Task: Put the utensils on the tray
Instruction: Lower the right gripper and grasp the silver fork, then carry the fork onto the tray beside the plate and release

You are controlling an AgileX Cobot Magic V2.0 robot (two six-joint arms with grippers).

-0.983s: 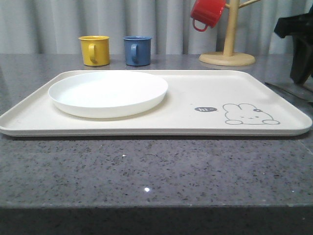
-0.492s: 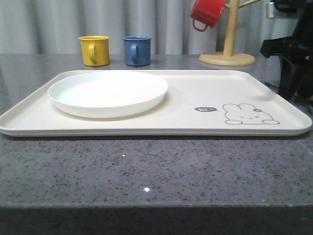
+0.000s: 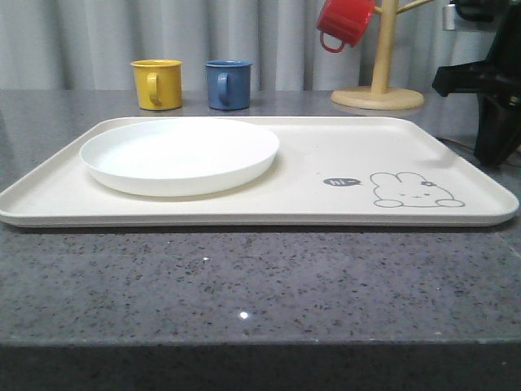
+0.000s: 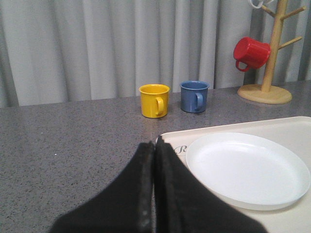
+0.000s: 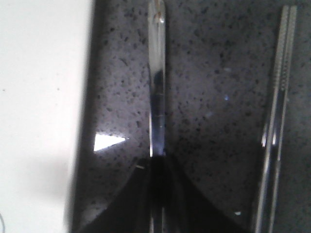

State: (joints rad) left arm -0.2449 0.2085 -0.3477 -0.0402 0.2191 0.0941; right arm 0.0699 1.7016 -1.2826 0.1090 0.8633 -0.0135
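The steel utensil (image 5: 156, 87) is outside the tray's white edge (image 5: 80, 116), so it's too early to let go. My right gripper should keep holding the utensil and move it about 17 cm across, over the tray, before releasing it there.
The cream tray (image 3: 326, 155) with its bunny drawing lies across the grey table. Just off its right edge (image 5: 39, 97), a slim steel utensil (image 5: 156, 87) lies on the stone, and my right gripper (image 5: 157, 162) is shut on its near end; whether it is the fork or the spoon is hidden. A pair of steel chopsticks (image 5: 277, 121) lies parallel to it, farther from the tray. In the front view the right gripper (image 3: 496, 106) hangs low at the tray's right side. My left gripper (image 4: 154, 145) is shut and empty out of the front view.
A round white plate (image 3: 179, 155) takes up the tray's left half. Behind the tray stand a yellow mug (image 3: 157, 83) and a blue mug (image 3: 228, 84). A red mug (image 3: 346, 20) hangs on a wooden mug tree (image 3: 383, 57) at the back right.
The right arm has come down and in toward the tray's right edge, then stayed in place while its fingers closed. Nothing else has moved.
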